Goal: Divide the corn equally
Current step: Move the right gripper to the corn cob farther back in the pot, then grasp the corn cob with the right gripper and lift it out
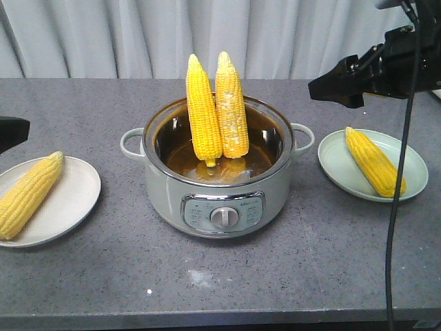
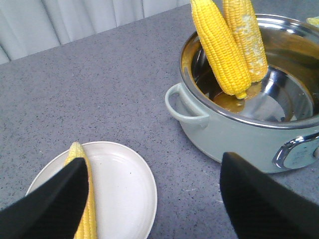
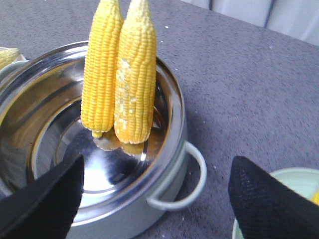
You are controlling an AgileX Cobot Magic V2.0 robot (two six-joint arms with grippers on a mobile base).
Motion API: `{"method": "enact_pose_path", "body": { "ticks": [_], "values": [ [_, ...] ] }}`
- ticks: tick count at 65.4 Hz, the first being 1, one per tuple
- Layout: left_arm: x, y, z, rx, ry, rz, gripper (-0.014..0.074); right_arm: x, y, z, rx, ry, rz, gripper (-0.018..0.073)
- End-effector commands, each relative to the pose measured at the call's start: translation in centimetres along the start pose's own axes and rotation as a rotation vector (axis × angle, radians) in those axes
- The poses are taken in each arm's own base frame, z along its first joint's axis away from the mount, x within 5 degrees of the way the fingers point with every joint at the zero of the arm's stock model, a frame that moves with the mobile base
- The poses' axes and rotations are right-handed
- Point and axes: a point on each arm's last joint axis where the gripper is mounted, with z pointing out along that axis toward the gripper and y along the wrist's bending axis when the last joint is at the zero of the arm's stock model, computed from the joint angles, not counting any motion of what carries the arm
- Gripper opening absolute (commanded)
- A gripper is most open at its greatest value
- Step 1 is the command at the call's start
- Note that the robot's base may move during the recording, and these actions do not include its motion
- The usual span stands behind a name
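Note:
The corn needs to be shared equally between the plates, so I should next grab the cob with whitish patches by its tapered tip end (image 1: 227, 69) with my right gripper.
Two corn cobs stand upright, tips up, in the pale green cooker pot (image 1: 219, 201): a plain yellow one (image 1: 204, 110) and one with whitish patches (image 1: 231, 107). A third cob (image 1: 29, 194) lies on the white plate (image 1: 77, 201) at the left. A fourth cob (image 1: 374, 162) lies on the green plate (image 1: 411, 165) at the right. My left gripper (image 2: 153, 159) hovers open above the white plate's right edge, holding nothing. My right gripper (image 3: 158, 162) hangs open over the pot's right handle (image 3: 192, 184), also holding nothing.
The pot stands mid-table with its dial (image 1: 222, 217) facing the front edge. A black cable (image 1: 398, 207) hangs down in front of the green plate. A grey curtain (image 1: 124, 34) closes off the back.

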Motion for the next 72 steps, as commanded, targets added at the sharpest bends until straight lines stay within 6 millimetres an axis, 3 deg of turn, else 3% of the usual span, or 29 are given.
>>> {"method": "enact_pose_path", "body": {
  "ticks": [1, 14, 41, 72],
  "values": [
    [-1.2, 0.0, -0.7, -0.008, -0.093, -0.013, 0.0533, -2.4, 0.1, -0.7, -0.017, -0.111, -0.036, 0.0581],
    [-1.2, 0.0, -0.7, -0.008, -0.093, -0.013, 0.0533, -3.9, -0.7, 1.7, -0.093, -0.135, -0.081, 0.0581],
    [-1.2, 0.0, -0.7, -0.009, -0.094, -0.012, 0.0533, -7.3, 1.4, 8.5, -0.154, -0.146, -0.196, 0.0581],
    [-1.2, 0.0, -0.7, -0.009, -0.094, -0.012, 0.0533, -6.6, -0.6, 14.4, -0.175, -0.156, -0.111, 0.0581]
  ]
}}
